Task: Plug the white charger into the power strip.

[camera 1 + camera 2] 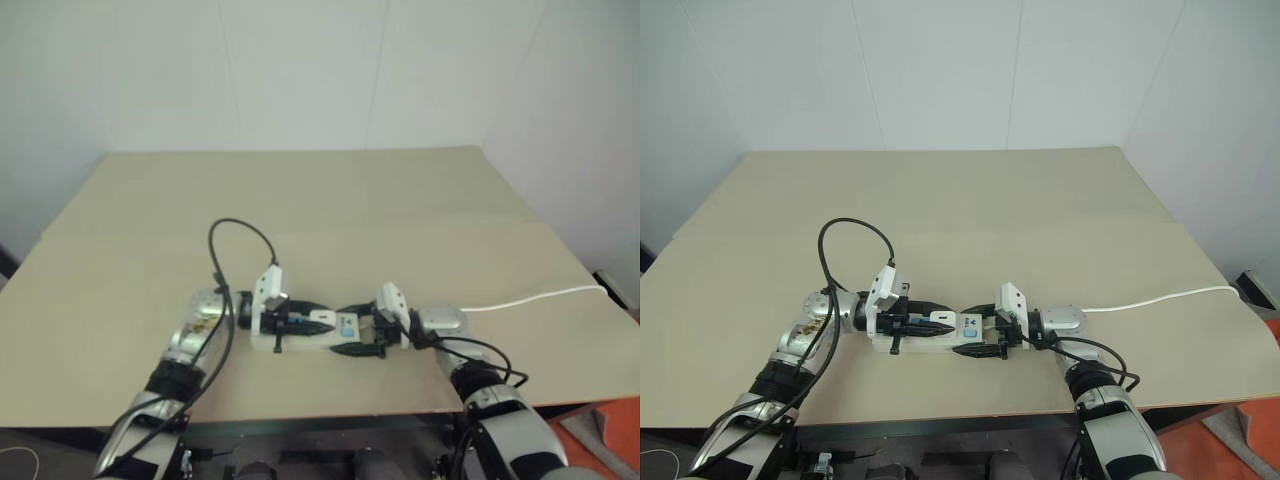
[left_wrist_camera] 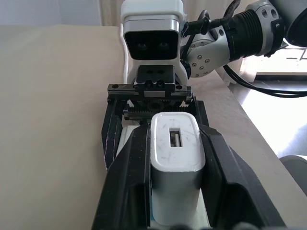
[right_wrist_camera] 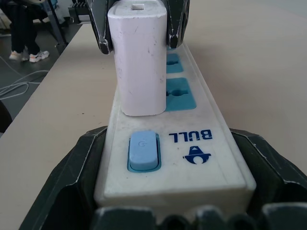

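My left gripper should release the white charger next, since the charger's base meets the power strip's top (image 1: 348,325) and the charger would stay in the power strip.
The power strip (image 3: 192,143) lies near the table's front edge, a long white bar with blue socket faces and a blue switch (image 3: 143,151). My right gripper (image 3: 172,191) is shut on its switch end, one black finger on each side. The white charger (image 2: 175,153) stands upright on the strip, its base against the strip's face just past the switch (image 3: 140,57). My left gripper (image 2: 175,139) is shut on the charger's upper part. From the head, both grippers (image 1: 300,322) (image 1: 358,338) meet over the strip (image 1: 965,325).
The tan table (image 1: 300,200) stretches far ahead and to both sides. The strip's thin white cord (image 1: 530,298) runs to the table's right edge. A black cable loop (image 1: 225,240) rises off my left forearm. The front edge lies just in front of the strip.
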{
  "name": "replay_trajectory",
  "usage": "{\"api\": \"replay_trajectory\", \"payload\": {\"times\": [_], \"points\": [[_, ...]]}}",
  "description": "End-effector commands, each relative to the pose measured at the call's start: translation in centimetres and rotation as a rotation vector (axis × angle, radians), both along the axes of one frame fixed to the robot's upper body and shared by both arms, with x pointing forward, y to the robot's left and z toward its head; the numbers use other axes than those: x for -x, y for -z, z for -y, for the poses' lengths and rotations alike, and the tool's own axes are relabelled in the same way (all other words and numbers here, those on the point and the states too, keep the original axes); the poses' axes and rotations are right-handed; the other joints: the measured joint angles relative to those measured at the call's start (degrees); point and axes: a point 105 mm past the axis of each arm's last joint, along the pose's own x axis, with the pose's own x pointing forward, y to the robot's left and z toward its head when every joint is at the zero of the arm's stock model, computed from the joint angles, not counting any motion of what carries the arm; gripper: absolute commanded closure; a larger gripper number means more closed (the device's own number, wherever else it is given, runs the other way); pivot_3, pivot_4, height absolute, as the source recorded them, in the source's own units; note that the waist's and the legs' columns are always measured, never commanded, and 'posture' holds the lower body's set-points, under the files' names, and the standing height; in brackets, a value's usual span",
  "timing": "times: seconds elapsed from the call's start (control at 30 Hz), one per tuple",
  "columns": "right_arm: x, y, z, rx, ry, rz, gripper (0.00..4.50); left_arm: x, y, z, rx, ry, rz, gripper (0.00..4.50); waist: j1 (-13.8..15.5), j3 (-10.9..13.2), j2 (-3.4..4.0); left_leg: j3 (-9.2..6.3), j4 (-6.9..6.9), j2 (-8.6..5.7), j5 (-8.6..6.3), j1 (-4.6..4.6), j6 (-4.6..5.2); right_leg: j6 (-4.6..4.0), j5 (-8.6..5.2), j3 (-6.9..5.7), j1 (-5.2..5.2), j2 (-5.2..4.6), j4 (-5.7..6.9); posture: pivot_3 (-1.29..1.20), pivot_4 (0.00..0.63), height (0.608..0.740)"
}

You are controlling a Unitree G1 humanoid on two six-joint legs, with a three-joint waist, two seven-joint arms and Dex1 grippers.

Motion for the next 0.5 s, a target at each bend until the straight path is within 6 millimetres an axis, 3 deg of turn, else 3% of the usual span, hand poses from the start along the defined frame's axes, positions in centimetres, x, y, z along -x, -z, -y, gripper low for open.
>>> {"api": "replay_trajectory", "payload": {"times": [0.03, 0.5], "points": [[0.47, 0.67, -0.24, 0.013, -0.018, -0.028, 1.08, -0.04, 2.76, -1.11, -0.087, -0.046, -0.086, 3.48, 0.0, -0.1, 0.07, 0.00, 0.00, 0.00, 0.00, 0.00, 0.00, 0.00, 0.00, 0.00, 0.01, 0.00, 0.00, 0.00, 0.150, 0.740], [0.42, 0.61, -0.40, 0.010, -0.017, -0.027, 1.08, 0.47, 3.08, -0.44, -0.130, 0.067, -0.047, 3.48, 0.0, -0.1, 0.12, 0.00, -0.11, 0.00, 0.00, 0.00, 0.00, 0.00, 0.00, 0.00, 0.03, 0.00, -0.22, 0.00, 0.150, 0.740]]}}
